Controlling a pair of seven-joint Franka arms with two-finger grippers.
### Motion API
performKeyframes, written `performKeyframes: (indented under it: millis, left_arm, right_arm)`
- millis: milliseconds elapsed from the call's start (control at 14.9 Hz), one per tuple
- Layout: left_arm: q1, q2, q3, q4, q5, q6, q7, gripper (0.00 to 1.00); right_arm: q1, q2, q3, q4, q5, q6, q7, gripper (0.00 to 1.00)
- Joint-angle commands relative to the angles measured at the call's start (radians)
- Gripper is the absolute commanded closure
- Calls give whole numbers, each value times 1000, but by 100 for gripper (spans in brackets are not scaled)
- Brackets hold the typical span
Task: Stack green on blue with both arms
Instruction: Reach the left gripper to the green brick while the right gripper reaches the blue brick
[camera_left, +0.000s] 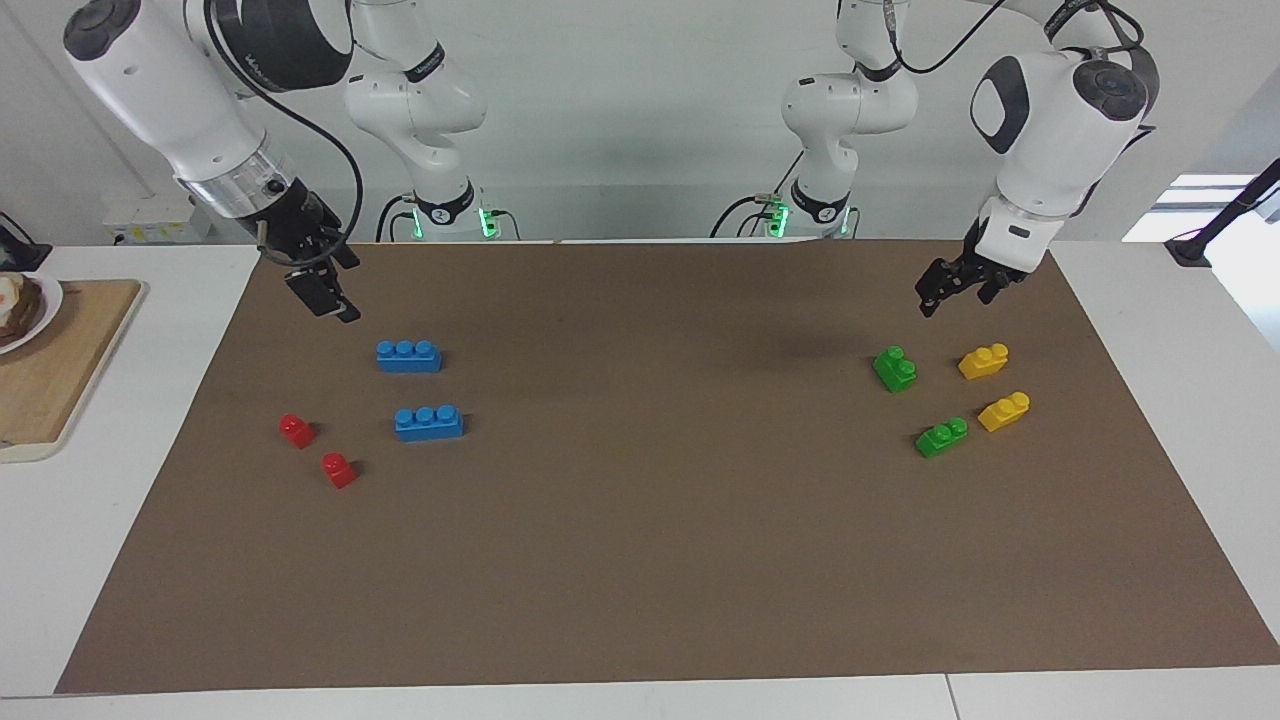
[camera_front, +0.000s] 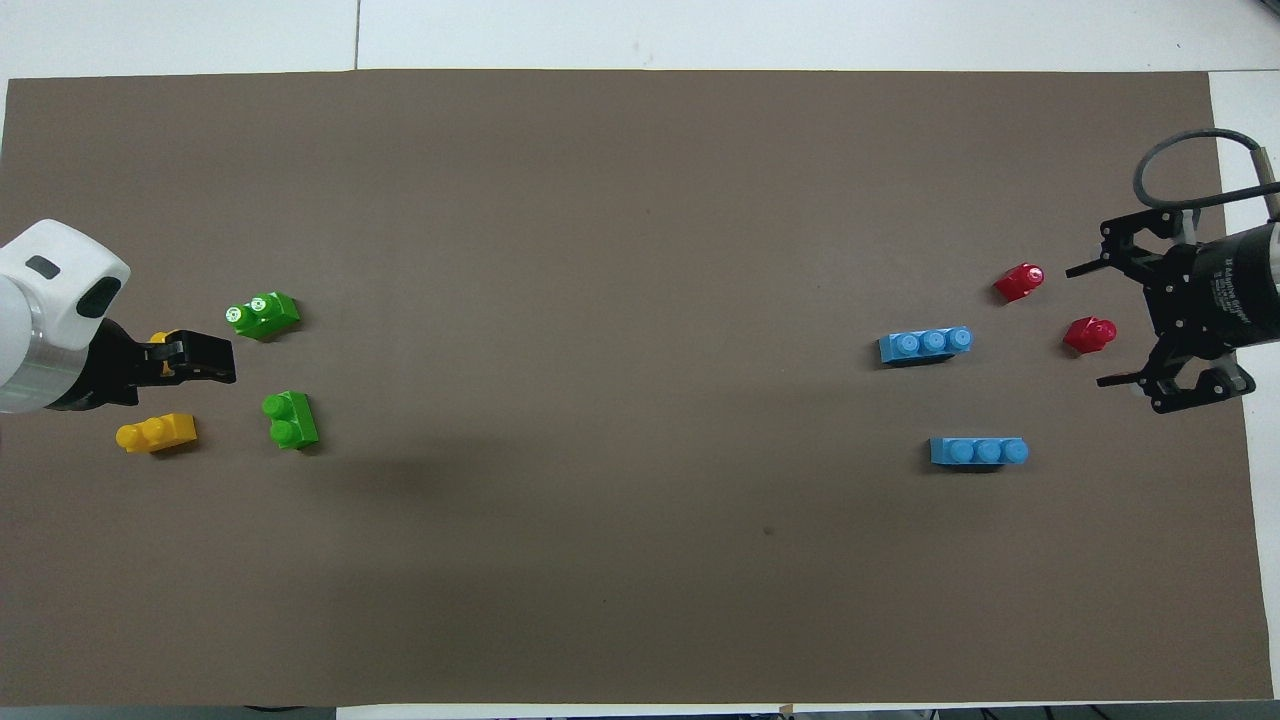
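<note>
My right gripper is to pick up the farther blue brick by one end (camera_front: 957, 340) next, so that its studs stay free for the green brick.
Two green bricks lie at the left arm's end of the mat, one nearer to the robots (camera_left: 895, 369) (camera_front: 290, 419) and one farther (camera_left: 941, 437) (camera_front: 263, 315). Two blue bricks lie at the right arm's end, one nearer (camera_left: 408, 356) (camera_front: 978, 452) and one farther (camera_left: 428, 423) (camera_front: 925, 345). My left gripper (camera_left: 955, 300) (camera_front: 225, 360) hangs open and empty in the air, close to the green and yellow bricks. My right gripper (camera_left: 330, 295) (camera_front: 1085, 325) hangs open and empty above the mat near the blue bricks.
Two yellow bricks (camera_left: 983, 361) (camera_left: 1004, 411) lie beside the green ones; one shows fully in the overhead view (camera_front: 156, 433). Two red bricks (camera_left: 297, 430) (camera_left: 339, 470) lie beside the blue ones. A wooden board (camera_left: 60, 370) with a plate stands off the mat (camera_left: 640, 560).
</note>
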Motion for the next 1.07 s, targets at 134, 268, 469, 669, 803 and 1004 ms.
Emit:
performKeyframes:
  millis: [134, 268, 469, 669, 803, 1004]
  left_arm:
    - [-6, -33, -1, -137, 16, 93, -4, 0]
    - [-10, -33, -3, -184, 16, 113, -2, 0]
    - [-15, -30, -3, -262, 16, 209, -10, 0]
    - [-12, 1, -3, -289, 16, 274, -36, 0]
    - [-16, 30, -6, -289, 16, 297, -77, 0]
    - [-16, 32, -6, -316, 16, 332, -72, 0]
  right_arm:
    - [-38, 64, 5, -56, 72, 37, 14, 0]
    - [-40, 83, 6, -88, 72, 52, -33, 0]
    - [-78, 139, 6, -101, 112, 86, -170, 0]
    - [-81, 169, 6, -117, 155, 153, -213, 0]
    - [-87, 190, 6, -128, 201, 187, -239, 0]
    - [-95, 209, 5, -145, 236, 233, -259, 0]
